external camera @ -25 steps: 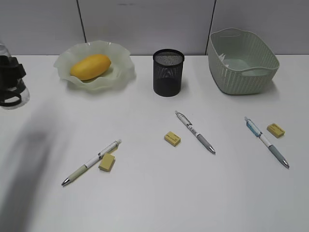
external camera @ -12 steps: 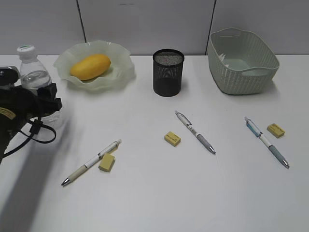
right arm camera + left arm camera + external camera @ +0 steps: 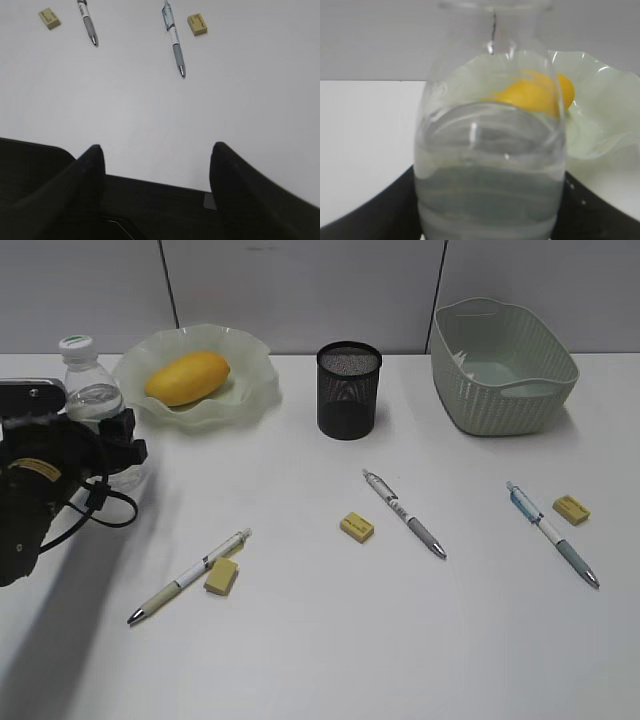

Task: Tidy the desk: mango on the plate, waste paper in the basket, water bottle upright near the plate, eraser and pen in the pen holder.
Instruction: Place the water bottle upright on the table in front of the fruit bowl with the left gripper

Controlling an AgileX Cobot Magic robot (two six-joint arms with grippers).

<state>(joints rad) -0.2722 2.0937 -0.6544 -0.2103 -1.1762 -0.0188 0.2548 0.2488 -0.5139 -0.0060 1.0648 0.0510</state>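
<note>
My left gripper holds the water bottle (image 3: 85,380) upright, with its base on the white table beside the plate. I will let go with my left gripper, and the bottle would stay standing.
My left gripper (image 3: 108,445) is shut on the clear water bottle (image 3: 85,380), which stands upright with its white cap on top, just left of the wavy green plate (image 3: 250,390). The left wrist view shows the bottle (image 3: 490,165) filling the frame between the dark jaws, with the mango (image 3: 535,95) behind it. The mango (image 3: 187,377) lies on the plate. Three pens (image 3: 190,575) (image 3: 405,513) (image 3: 553,533) and three yellow erasers (image 3: 222,576) (image 3: 357,527) (image 3: 571,508) lie on the desk. The black mesh pen holder (image 3: 348,390) stands mid-back. My right gripper (image 3: 155,155) hangs open over bare desk. The waste paper is out of view.
The pale green woven basket (image 3: 500,390) stands at the back right. In the right wrist view, two pens (image 3: 173,37) and two erasers (image 3: 197,24) lie ahead of the fingers. A grey wall closes off the back of the desk.
My left arm has come in from the left edge with the bottle and carried it rightwards, closer to the plate. Nothing else has moved.
</note>
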